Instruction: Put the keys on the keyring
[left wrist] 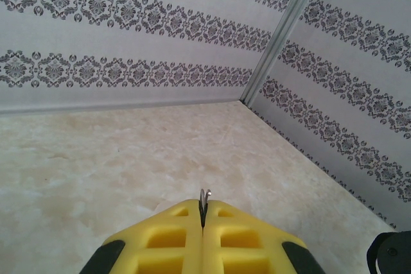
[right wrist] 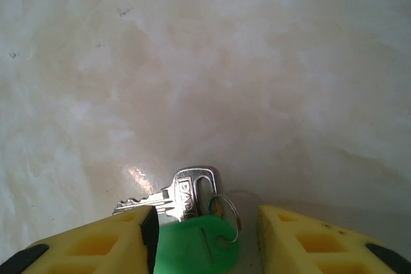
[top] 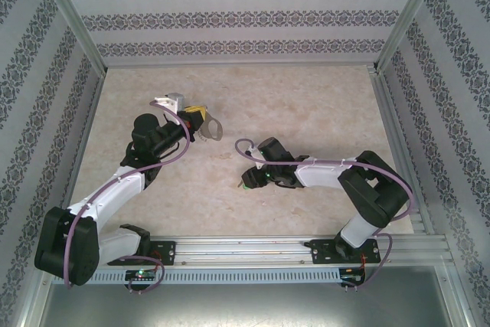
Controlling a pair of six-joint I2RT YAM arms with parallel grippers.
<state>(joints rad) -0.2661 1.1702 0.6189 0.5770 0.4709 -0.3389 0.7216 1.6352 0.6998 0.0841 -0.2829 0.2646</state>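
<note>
I should close my right gripper now. Closing now would hold the keys. Both my fingertips reach down to the table on either side of the green tag (top: 246, 186) (right wrist: 192, 248).
The keyring (top: 213, 129), a grey metal loop, sticks out of my left gripper (top: 200, 119) above the table's left middle. In the left wrist view the yellow fingers are pressed together on the keyring's thin edge (left wrist: 204, 197), with my left gripper (left wrist: 204, 213) shut on it. The keys (right wrist: 186, 194), a small silver key joined by a thin wire ring to a green tag (right wrist: 192, 248), lie flat on the table. My right gripper (right wrist: 204, 222) is open around them. Its left finger (right wrist: 122, 235) touches the key and tag, and its right finger (right wrist: 302, 235) stands apart. From above, the keys (top: 245, 182) show as a green speck at my right gripper (top: 251, 179).
The pale marble-patterned table (top: 306, 112) is walled by patterned panels (top: 230, 17) at the back and both sides. The two grippers sit well apart near the table's middle, the left one much higher than the right. A metal rail (top: 253, 250) runs along the near edge.
</note>
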